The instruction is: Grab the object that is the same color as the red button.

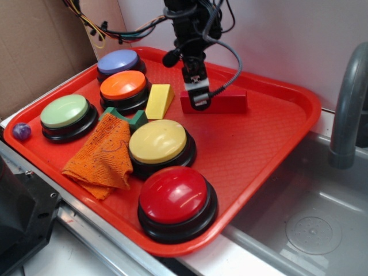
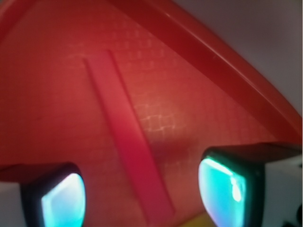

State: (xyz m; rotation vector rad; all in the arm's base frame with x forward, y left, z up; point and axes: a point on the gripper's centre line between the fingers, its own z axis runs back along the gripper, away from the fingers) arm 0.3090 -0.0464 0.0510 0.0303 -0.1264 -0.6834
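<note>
My fingers are above the red bar, Red tray point(image 1: 270, 144) shows beside it, and closing now would miss; my gripper should lower first.
The dark red bar block point(image 1: 227, 102) lies on the red tray point(image 1: 270, 144) near its back edge. In the wrist view the block point(image 2: 128, 137) runs as a long strip between my two fingers, with a gap on each side. My gripper point(image 1: 197, 99) hangs straight down over the block's left end, open, its fingers point(image 2: 225, 187) astride the bar and not touching it. The big red button point(image 1: 175, 195) on its black base sits at the tray's front, far from the gripper.
A yellow wedge block point(image 1: 159, 101) stands just left of the gripper. Orange point(image 1: 123, 86), purple point(image 1: 118, 61), green point(image 1: 64, 111) and yellow point(image 1: 158, 141) buttons, a green block point(image 1: 137, 119) and an orange cloth point(image 1: 103, 154) fill the tray's left. A sink and faucet point(image 1: 347, 109) lie to the right.
</note>
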